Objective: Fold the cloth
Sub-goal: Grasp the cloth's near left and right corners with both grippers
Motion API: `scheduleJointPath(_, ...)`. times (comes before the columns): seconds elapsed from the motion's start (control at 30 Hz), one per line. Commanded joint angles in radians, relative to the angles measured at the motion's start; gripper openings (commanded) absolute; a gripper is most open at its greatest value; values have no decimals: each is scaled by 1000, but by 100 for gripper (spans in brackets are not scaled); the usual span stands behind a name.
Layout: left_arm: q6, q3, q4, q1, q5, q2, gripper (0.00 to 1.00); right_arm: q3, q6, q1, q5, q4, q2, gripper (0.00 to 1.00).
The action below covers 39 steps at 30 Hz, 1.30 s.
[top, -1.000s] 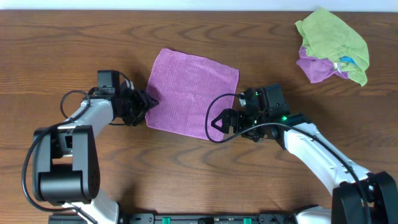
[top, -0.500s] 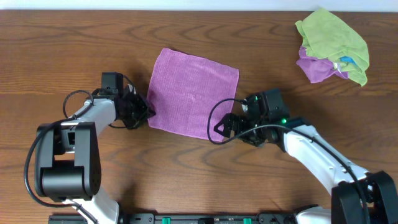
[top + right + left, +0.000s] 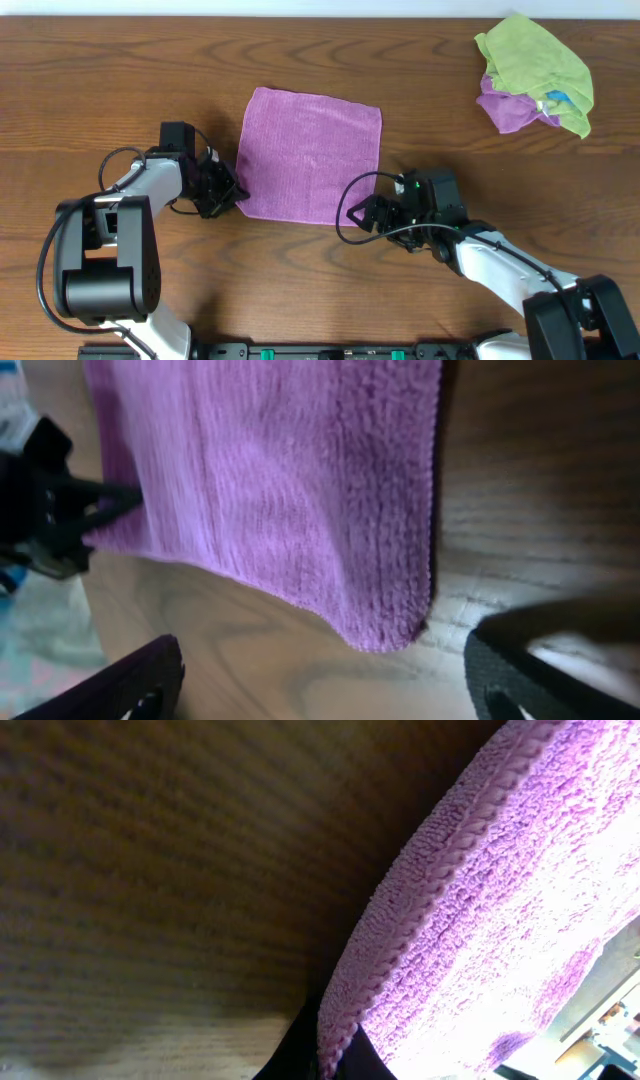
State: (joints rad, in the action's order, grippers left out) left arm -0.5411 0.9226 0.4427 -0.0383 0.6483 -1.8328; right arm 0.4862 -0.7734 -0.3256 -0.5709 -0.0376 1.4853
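Note:
The robot's right gripper should next grab the purple cloth by its free front corner (image 3: 359,221) (image 3: 391,628), matching the left gripper's corner, to fold the cloth's front edge over.
The purple cloth (image 3: 310,155) lies flat in the middle of the wooden table. My left gripper (image 3: 228,190) is at its front-left corner and is shut on the cloth. In the left wrist view the cloth's hemmed edge (image 3: 420,920) runs down into the closed dark fingertips of the left gripper (image 3: 335,1062). My right gripper (image 3: 356,213) stands open just right of the cloth's front-right corner. In the right wrist view that corner (image 3: 385,632) lies on the wood just ahead of the right gripper (image 3: 330,690), whose wide-apart fingers (image 3: 110,685) hold nothing.
A crumpled pile of green and purple cloths (image 3: 535,72) sits at the back right of the table. A black cable (image 3: 345,200) loops beside my right gripper. Bare wood surrounds the cloth.
My left gripper has shut on the cloth's front-left corner. My right gripper has drawn back toward the table's front, off the cloth's edge, and the cloth has shifted slightly.

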Motion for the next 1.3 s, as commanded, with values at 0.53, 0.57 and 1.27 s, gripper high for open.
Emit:
scheduleJointPath(0.53, 26, -3, 22, -1, 7, -11, 6, -51, -87, -13, 100, -197, 153, 86)
scheduleJointPath(0.57, 26, -3, 24, -1, 7, -11, 6, -51, -87, -15, 100, -206, 160, 86)
scheduleJointPath(1.27, 41, -3, 33, -1, 26, -11, 6, -51, -112, -72, 156, -262, 219, 7)
